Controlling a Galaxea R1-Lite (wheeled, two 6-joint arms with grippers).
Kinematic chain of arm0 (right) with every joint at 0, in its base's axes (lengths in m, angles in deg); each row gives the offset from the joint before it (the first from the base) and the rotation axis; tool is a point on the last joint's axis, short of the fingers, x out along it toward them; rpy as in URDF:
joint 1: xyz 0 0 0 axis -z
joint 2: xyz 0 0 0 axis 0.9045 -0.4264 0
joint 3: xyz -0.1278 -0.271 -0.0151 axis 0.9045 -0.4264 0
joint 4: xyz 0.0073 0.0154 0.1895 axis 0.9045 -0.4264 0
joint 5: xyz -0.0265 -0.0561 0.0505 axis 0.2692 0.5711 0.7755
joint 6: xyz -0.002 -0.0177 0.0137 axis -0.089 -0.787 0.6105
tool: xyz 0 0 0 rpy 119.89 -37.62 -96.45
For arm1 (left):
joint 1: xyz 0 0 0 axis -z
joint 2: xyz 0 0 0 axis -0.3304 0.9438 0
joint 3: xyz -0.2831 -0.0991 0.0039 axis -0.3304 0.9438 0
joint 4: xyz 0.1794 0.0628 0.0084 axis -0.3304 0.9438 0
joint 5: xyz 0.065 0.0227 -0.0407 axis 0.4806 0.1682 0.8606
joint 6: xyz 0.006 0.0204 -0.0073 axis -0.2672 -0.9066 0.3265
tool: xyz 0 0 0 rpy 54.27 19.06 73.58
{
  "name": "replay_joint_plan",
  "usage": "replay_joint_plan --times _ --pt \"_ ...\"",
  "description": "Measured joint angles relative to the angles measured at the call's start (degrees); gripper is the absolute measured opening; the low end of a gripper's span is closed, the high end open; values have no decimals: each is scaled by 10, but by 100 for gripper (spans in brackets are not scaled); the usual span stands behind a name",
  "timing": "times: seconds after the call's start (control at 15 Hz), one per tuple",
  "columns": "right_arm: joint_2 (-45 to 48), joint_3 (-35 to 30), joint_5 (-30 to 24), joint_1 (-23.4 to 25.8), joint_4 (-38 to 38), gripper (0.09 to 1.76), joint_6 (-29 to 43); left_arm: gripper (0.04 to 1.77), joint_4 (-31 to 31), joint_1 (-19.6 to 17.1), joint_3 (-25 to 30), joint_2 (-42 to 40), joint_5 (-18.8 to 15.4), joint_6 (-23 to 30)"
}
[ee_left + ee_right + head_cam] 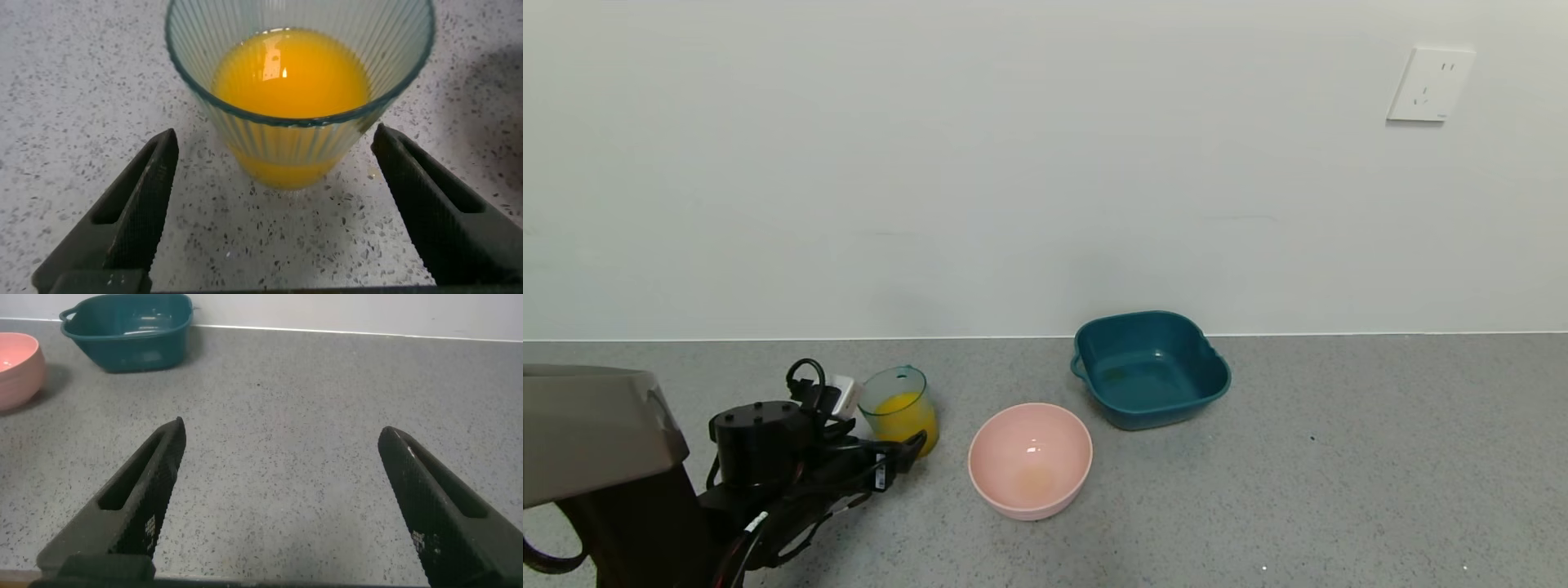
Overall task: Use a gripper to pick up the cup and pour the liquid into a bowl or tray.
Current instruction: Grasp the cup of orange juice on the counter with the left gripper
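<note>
I will next grab the cup by its ribbed sides with my left gripper, to pour its orange-yellow liquid into the pink bowl.
The cup, a ribbed pale blue-green tumbler, stands upright on the grey counter at the left, about half full of orange-yellow liquid. My left gripper is open, with its fingertips flanking the cup's sides and not touching it. In the left wrist view the cup and its liquid sit just beyond the gripper, one finger on each side. The pink bowl stands right of the cup, with a faint orange stain at its bottom. My right gripper is open over bare counter.
A dark teal tray with handles stands behind and right of the bowl, near the wall. The right wrist view shows the tray and the bowl's edge far off. A white socket is on the wall.
</note>
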Motion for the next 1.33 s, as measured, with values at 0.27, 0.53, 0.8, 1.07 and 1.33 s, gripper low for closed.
replay_joint_plan --times 0.27,0.53,0.8,1.07,1.33 --pt "0 0 0 0 0 171 0 172 5 0 -36 30 -1 0" --pt "0 0 0 0 0 171 0 172 7 0 -72 48 -6 0" --pt "0 0 0 0 0 171 0 172 7 4 -89 60 -5 1" --pt "0 0 0 0 0 171 0 172 10 3 -106 70 -3 0" --pt "0 0 0 0 0 171 0 171 10 2 -115 79 -1 -1"
